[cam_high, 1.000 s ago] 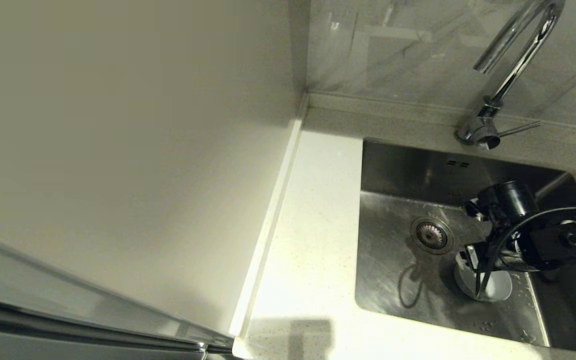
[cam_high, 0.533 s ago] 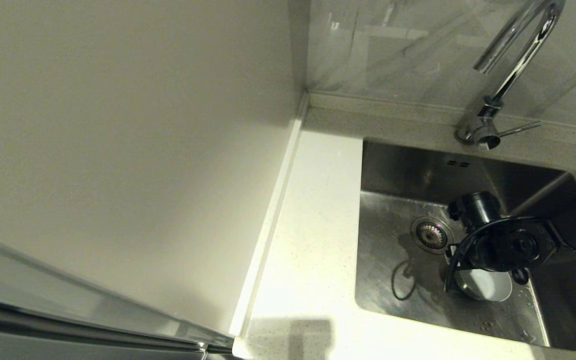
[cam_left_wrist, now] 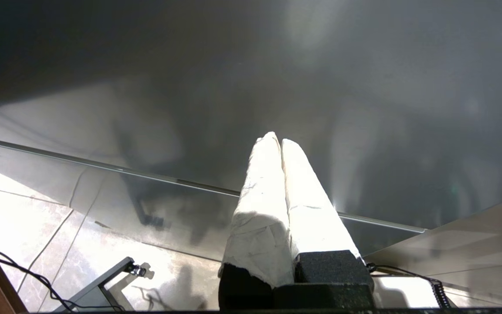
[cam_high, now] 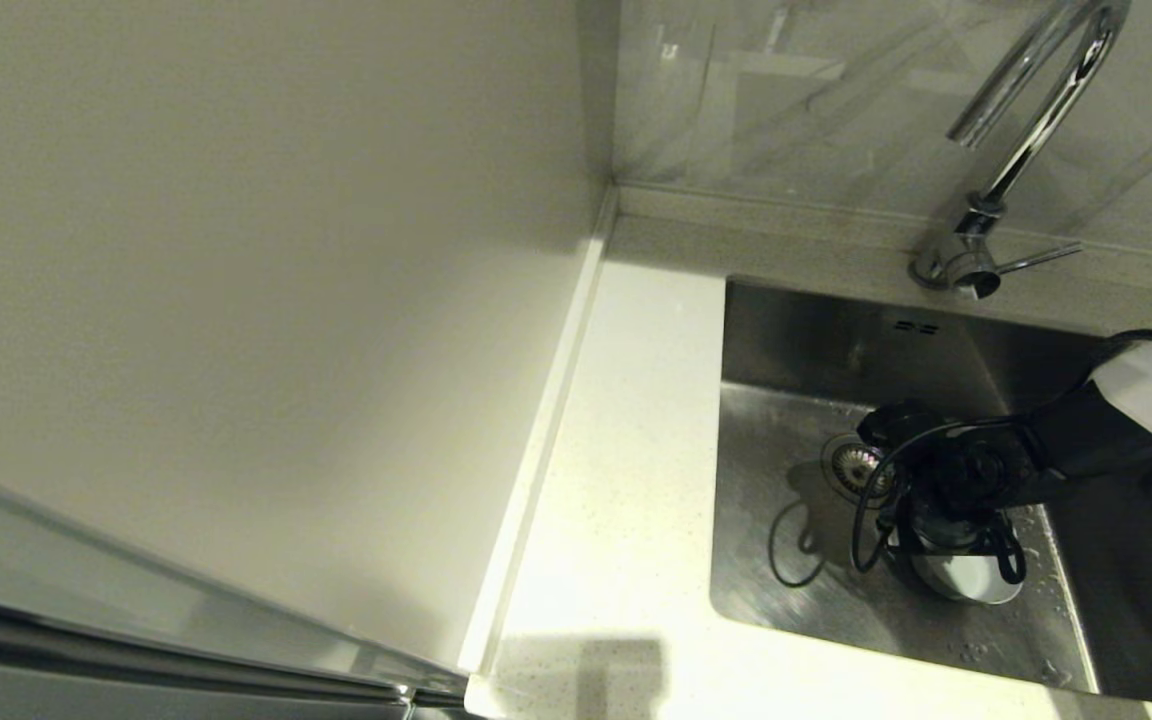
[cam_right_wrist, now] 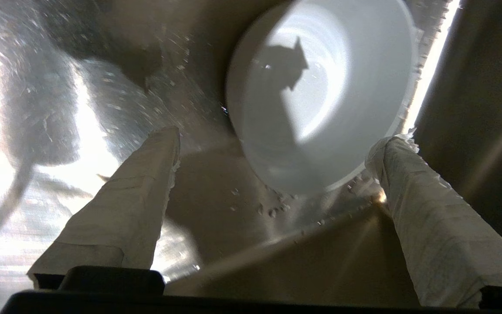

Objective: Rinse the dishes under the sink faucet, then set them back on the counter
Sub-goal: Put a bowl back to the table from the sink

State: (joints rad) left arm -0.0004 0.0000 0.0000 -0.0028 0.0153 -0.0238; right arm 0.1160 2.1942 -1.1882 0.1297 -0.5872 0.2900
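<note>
I will next grab the white bowl by the edge of its rim with my right gripper to put it back on the counter. The bowl's opening [cam_right_wrist: 325, 94] is too wide for my gripper to span.
One white bowl [cam_high: 976, 578] of the dishes sits upright on the wet floor of the sink [cam_high: 766, 470], near its front right corner. My right gripper [cam_right_wrist: 275, 141] hangs open just above it, wrist pointing down. One fingertip [cam_right_wrist: 386, 150] is close beside the bowl's [cam_right_wrist: 320, 87] rim, the other [cam_right_wrist: 164, 137] is over bare steel; nothing is held. In the head view the wrist [cam_high: 946, 480] hides the fingers. The faucet [cam_high: 1026, 130] stands behind the sink, with no water running. The left gripper [cam_left_wrist: 280, 140] is shut and empty, parked away from the counter [cam_high: 626, 450].
The round strainer drain [cam_high: 851, 462] lies just left of my right wrist. Water drops speckle the sink floor around the bowl. A tall pale wall panel [cam_high: 236, 300] borders the counter strip on the left. The faucet lever [cam_high: 1036, 258] points right.
My right arm has swung left and down into the sink, bringing the wrist low over the bowl. The bowl has stayed in place and the jaws have stayed open.
</note>
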